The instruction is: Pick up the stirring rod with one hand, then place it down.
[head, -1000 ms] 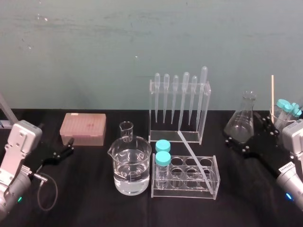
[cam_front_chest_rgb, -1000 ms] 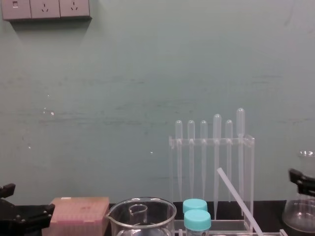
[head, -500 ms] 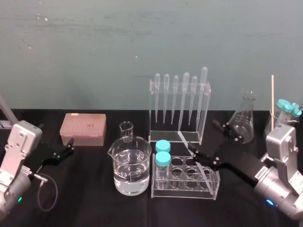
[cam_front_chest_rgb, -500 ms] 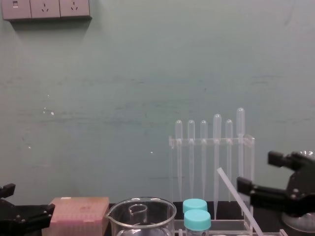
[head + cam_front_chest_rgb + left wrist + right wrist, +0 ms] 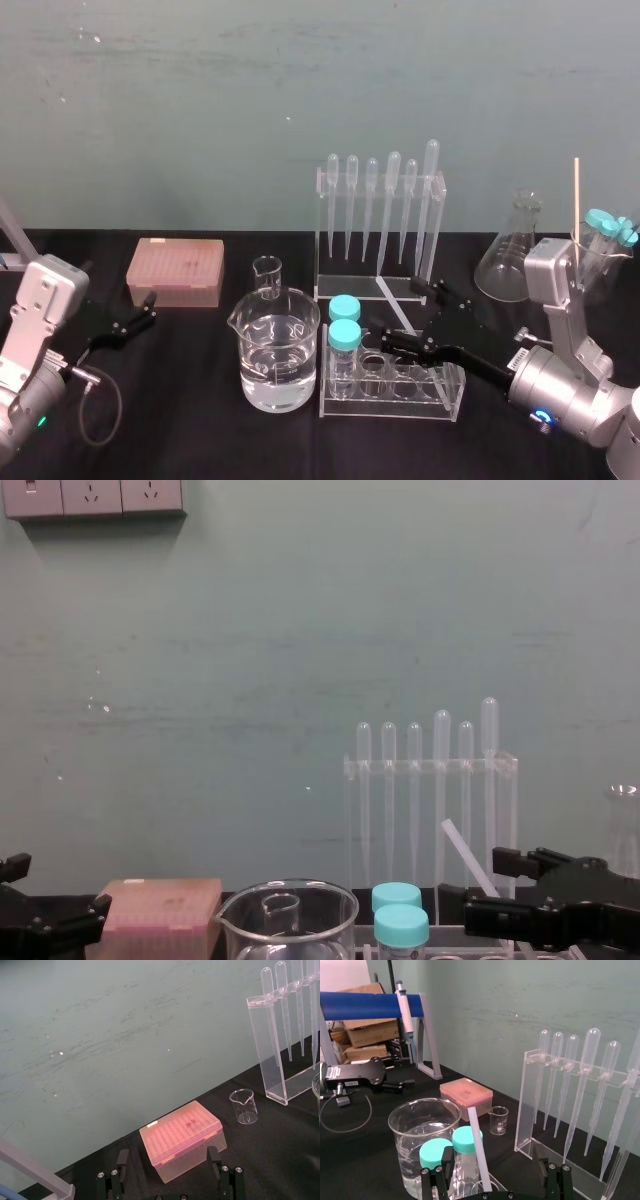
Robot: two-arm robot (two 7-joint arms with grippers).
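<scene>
I next need to pick up the stirring rod by its upper length [image 5: 486, 881], standing free, with my right gripper. The clear test tube rack [image 5: 452, 956] surrounds the rod's lower end.
The stirring rod [image 5: 396, 307] is a thin translucent-white stick leaning tilted in the clear test tube rack [image 5: 392, 402], its top toward the pipette rack. My right gripper [image 5: 414, 320] is open and low over that rack, one black finger on each side of the rod and touching nothing. The right wrist view shows the rod [image 5: 479, 1152] rising between the right gripper [image 5: 492, 1182] fingers. In the chest view the rod [image 5: 462, 846] stands between the right gripper's fingers, partly behind the nearer one. My left gripper [image 5: 128, 320] rests open at the table's left, shown also as the left gripper [image 5: 167, 1176].
A water-filled beaker [image 5: 277, 350] and a small beaker [image 5: 267, 275] stand left of the rack, which holds two teal-capped tubes [image 5: 344, 322]. Behind are the pipette rack [image 5: 380, 230], a pink tip box [image 5: 175, 270], a conical flask [image 5: 515, 255] and a jar of capped tubes [image 5: 603, 236].
My right arm has swung in from the far right to the test tube rack, and its open fingers now straddle the rod. The left arm and the rod have not moved.
</scene>
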